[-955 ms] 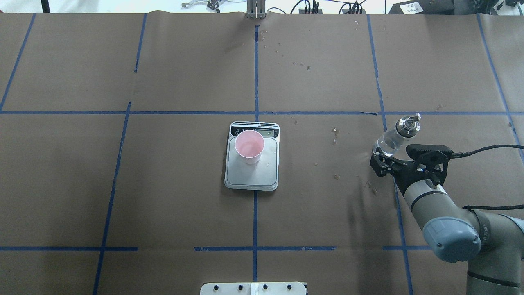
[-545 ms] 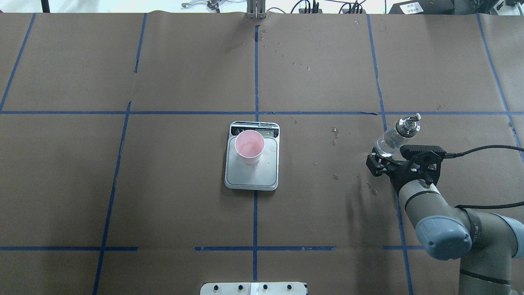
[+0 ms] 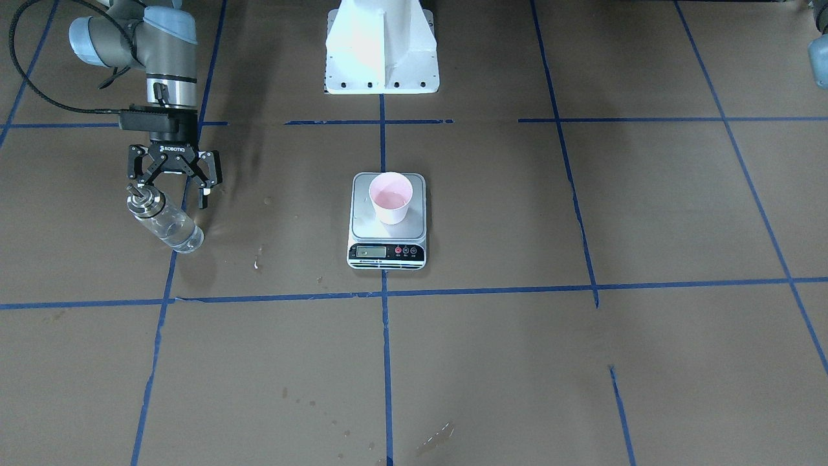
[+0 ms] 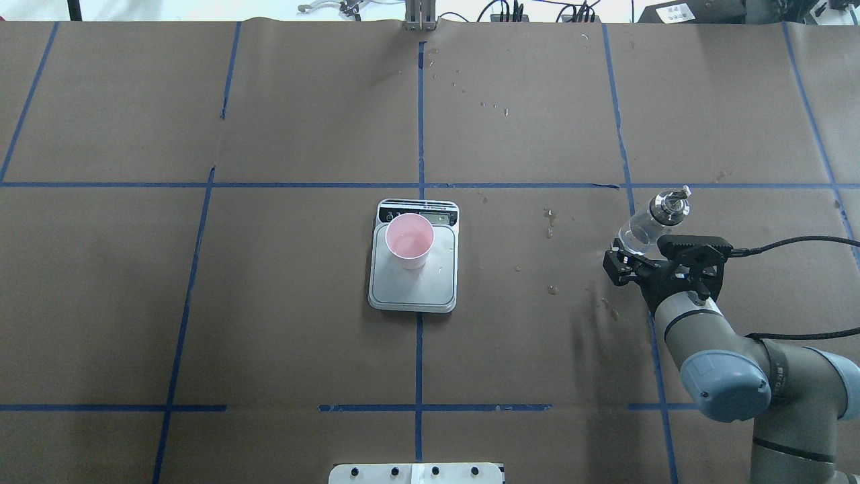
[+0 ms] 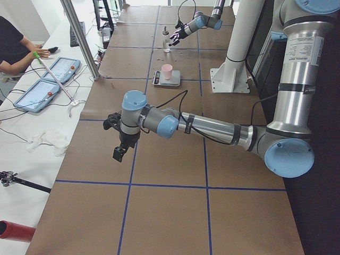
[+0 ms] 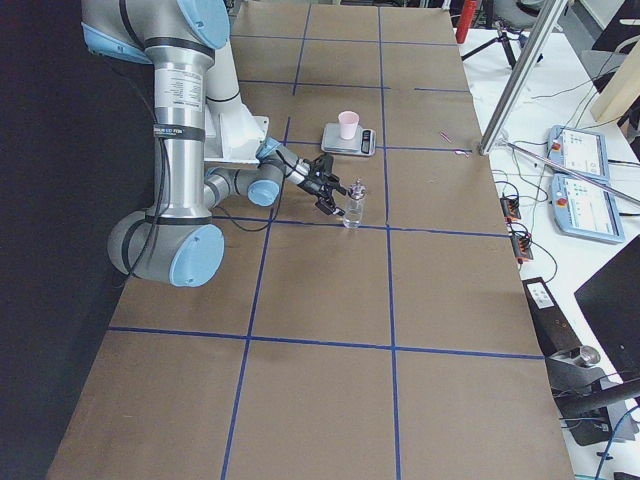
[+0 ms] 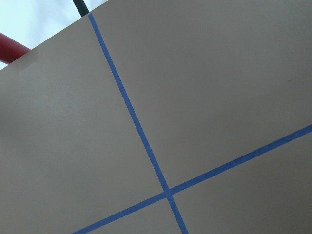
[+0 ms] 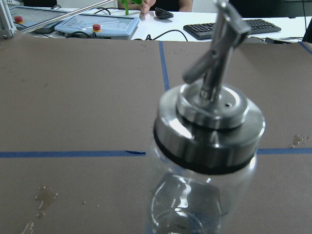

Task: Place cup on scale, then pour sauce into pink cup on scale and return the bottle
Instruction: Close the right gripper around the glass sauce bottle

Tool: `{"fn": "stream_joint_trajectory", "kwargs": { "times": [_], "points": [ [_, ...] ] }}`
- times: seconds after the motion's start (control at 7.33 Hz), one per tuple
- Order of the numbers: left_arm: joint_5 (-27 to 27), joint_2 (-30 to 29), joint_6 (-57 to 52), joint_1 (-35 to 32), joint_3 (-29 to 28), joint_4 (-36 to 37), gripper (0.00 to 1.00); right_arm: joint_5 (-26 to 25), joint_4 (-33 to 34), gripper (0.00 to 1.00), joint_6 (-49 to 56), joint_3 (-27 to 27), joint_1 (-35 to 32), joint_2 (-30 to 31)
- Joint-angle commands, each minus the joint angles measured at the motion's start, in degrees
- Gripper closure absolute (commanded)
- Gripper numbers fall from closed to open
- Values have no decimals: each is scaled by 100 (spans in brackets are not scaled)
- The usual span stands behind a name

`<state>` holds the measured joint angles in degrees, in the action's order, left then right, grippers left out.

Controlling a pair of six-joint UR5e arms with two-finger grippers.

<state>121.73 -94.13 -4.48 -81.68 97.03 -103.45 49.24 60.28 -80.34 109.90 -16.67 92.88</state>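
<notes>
My right gripper needs to move forward before it closes on the bottle. The fingers are behind the cap (image 3: 146, 201) and stop short of the glass body (image 3: 177, 228).
The pink cup (image 3: 390, 197) stands on the scale (image 3: 387, 254) at mid-table; both also show in the overhead view, the cup (image 4: 409, 240) on the far part of the scale's platform (image 4: 413, 289). The clear glass bottle (image 3: 165, 223) with its metal cap stands upright on the paper at the robot's right (image 4: 645, 228). My right gripper (image 3: 169, 194) is open, its fingers spread beside the bottle's upper part on the robot's side, not gripping it. The right wrist view shows the cap and spout close up (image 8: 209, 126). My left gripper (image 5: 119, 151) hangs over the table far left; I cannot tell its state.
The white robot base (image 3: 381, 52) stands at the robot's edge of the table. Wet drops (image 4: 551, 218) mark the brown paper between the scale and the bottle. Blue tape lines (image 7: 141, 131) cross the paper. Tablets and a person (image 5: 16, 48) are beyond the far edge.
The right arm has come down a little, with its gripper shifting slightly to the overhead view's left. The bottle, cup and scale stay in place.
</notes>
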Motion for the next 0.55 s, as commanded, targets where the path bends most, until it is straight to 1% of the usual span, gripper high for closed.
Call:
{"fn": "stream_joint_trajectory", "kwargs": {
  "times": [0.0,0.41],
  "points": [
    [0,0,0,3,0,0,0,-2,168,0,1,-187,-117,-294],
    [0,0,0,3,0,9,0,7,169,0,45,-328,-266,-323]
  ]
}}
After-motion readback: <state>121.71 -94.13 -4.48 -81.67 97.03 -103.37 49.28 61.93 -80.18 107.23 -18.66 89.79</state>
